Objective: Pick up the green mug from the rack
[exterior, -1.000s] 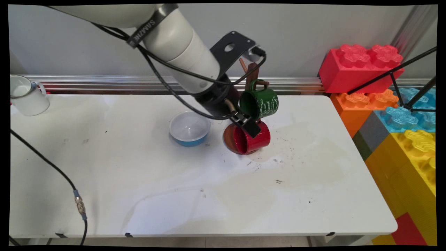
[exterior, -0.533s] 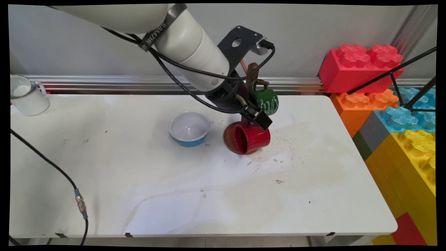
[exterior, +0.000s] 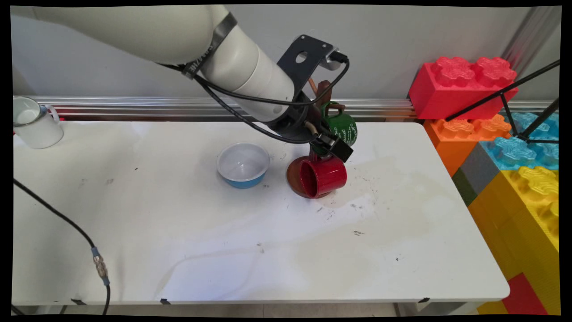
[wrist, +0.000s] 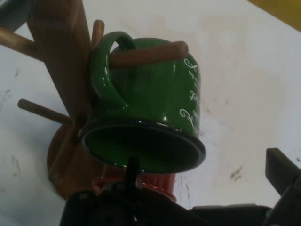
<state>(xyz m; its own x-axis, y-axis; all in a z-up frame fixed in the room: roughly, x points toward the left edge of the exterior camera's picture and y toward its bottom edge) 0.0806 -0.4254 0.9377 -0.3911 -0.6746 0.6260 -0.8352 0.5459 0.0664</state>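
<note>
I will next grab the green mug by its rim [wrist: 200, 147] with my gripper. That leaves the green mug's handle [wrist: 99, 75] free to slide off the wooden peg.
A green mug [exterior: 345, 129] with white lettering hangs by its handle on a peg of a wooden mug tree [exterior: 323, 95]. My gripper [exterior: 334, 146] is at the mug's lower rim, just above a red mug [exterior: 324, 176] that hangs by its handle on a low peg, above the tree's round base. In the hand view the green mug [wrist: 150, 103] fills the middle with its dark mouth toward me. The gripper [wrist: 207, 169] is open: one thin finger [wrist: 132, 168] stands in front of the mouth and the other finger [wrist: 282, 172] is outside the wall to the right. Nothing is held.
A blue bowl [exterior: 243, 164] with a white inside sits left of the tree. A white mug [exterior: 33, 123] stands at the far left edge. Big toy bricks [exterior: 500, 134] are stacked off the table's right end. A black cable [exterior: 67, 223] crosses the front left.
The gripper has moved to the right and a little back, to the green mug's rim. The mugs and bowl have not moved.
</note>
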